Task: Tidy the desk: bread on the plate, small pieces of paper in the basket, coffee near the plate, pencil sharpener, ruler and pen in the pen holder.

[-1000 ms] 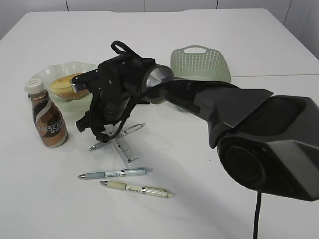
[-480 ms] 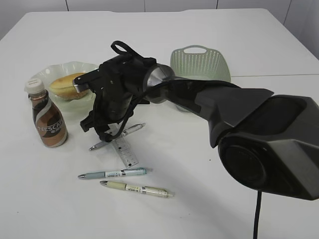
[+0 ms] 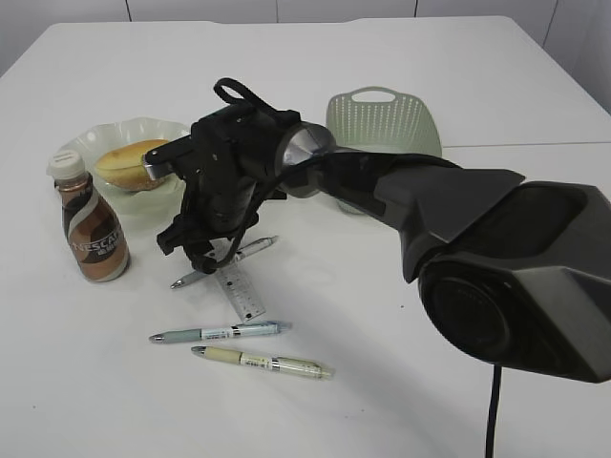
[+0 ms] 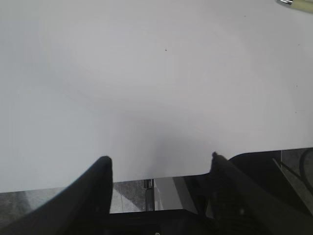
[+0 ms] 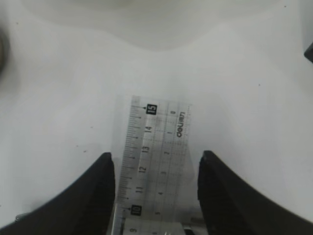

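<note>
The ruler's length (image 3: 241, 292) runs well past my open fingers, but its width fits between them, so my right gripper needs to grab the ruler by its long edges next.
The clear ruler (image 3: 241, 291) lies flat on the white desk (image 3: 401, 315). My right gripper (image 3: 194, 250) hovers over its upper end. In the right wrist view the ruler (image 5: 154, 147) runs between the fingers of the right gripper (image 5: 155, 161), which is open, with a gap on the right side. The bread (image 3: 129, 162) rests on the pale-green plate (image 3: 95, 138), and the bottle (image 3: 93, 229) stands in front of it. Three pens lie near the ruler (image 3: 220, 332) (image 3: 263, 363) (image 3: 250, 248). The left gripper (image 4: 160, 159) is open over bare desk. The pen holder, pencil sharpener and pieces of paper are out of view.
The pale-green basket (image 3: 382, 119) stands behind the right arm, its inside mostly hidden. The big dark right arm (image 3: 458, 229) crosses the right half of the exterior view. A pen tip (image 4: 286, 1) shows at the top right of the left wrist view.
The right gripper has shifted slightly right over the ruler's upper end. The ruler has dropped and settled on the desk, while the pens, bottle and bread have stayed where they were.
</note>
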Tool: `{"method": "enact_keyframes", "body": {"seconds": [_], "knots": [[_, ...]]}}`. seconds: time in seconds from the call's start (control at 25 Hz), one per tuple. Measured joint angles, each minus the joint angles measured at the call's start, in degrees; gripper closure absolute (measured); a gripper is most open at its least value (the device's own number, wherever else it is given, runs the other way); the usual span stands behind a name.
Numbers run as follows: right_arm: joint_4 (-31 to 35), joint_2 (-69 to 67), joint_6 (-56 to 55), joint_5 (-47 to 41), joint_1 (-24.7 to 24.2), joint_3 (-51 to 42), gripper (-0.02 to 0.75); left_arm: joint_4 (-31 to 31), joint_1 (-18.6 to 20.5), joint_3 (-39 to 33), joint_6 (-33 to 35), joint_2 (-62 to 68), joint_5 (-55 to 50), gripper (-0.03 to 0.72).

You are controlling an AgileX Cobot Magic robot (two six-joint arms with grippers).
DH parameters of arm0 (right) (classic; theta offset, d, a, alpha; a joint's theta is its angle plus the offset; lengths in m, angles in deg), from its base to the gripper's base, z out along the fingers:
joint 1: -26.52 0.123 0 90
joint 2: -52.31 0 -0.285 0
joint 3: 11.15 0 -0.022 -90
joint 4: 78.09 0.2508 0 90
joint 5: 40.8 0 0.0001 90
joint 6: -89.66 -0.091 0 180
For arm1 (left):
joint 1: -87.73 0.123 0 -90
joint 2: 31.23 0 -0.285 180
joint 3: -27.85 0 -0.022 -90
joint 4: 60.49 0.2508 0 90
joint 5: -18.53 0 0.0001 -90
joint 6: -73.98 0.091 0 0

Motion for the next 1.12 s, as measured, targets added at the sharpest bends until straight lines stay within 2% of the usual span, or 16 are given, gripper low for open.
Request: {"method": "enact_keyframes", "body": {"seconds": [1.12], "knots": [[0.19,-0.7,0.0,-2.3,0.0,0.23,0.335,0.04,0.0,0.0,0.0,0.0,0.0,0.231]]}}
